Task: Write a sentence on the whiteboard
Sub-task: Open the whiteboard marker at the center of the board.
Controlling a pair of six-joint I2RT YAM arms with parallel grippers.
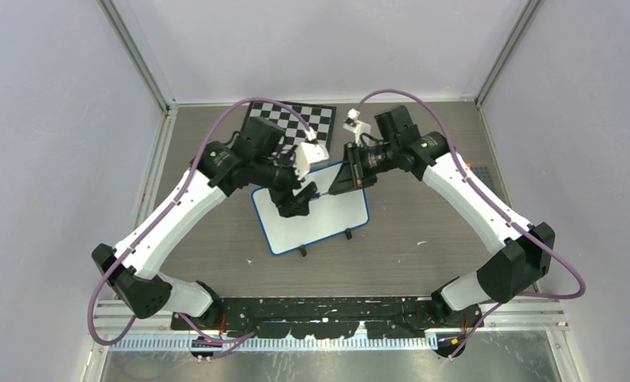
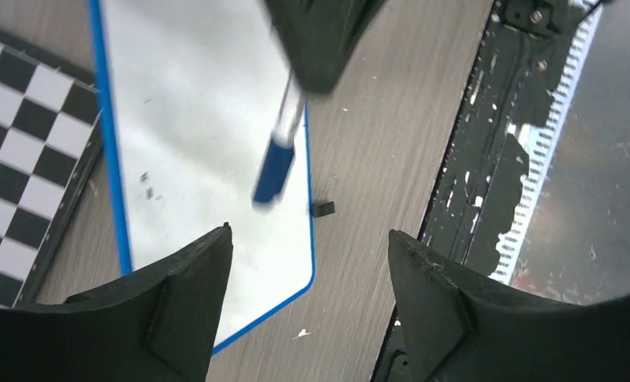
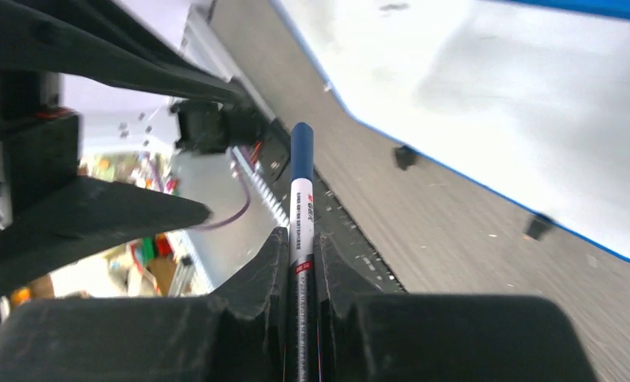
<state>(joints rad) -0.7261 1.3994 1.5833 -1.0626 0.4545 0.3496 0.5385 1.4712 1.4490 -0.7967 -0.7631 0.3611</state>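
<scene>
The left gripper will next grab the marker's blue end point(image 2: 274, 171) to uncap the marker, while the right gripper keeps the marker's white body.
The whiteboard point(image 1: 331, 219), white with a blue rim and black feet, lies mid-table. It also shows in the left wrist view point(image 2: 192, 103) and the right wrist view point(image 3: 495, 87). No written sentence shows on it, only a few small specks. My right gripper point(image 1: 337, 183) is shut on a white marker with a blue end point(image 3: 301, 187), held above the board and pointing toward my left gripper point(image 1: 295, 205). My left gripper point(image 2: 309, 232) is open and empty over the board's left part, and the marker point(image 2: 275, 163) hangs ahead of its fingers.
A black-and-white chessboard point(image 1: 291, 119) lies behind the whiteboard, touching its far edge, and shows in the left wrist view point(image 2: 17, 159). The black base rail point(image 1: 327, 310) runs along the table's near edge. Grey walls close in the left, right and back.
</scene>
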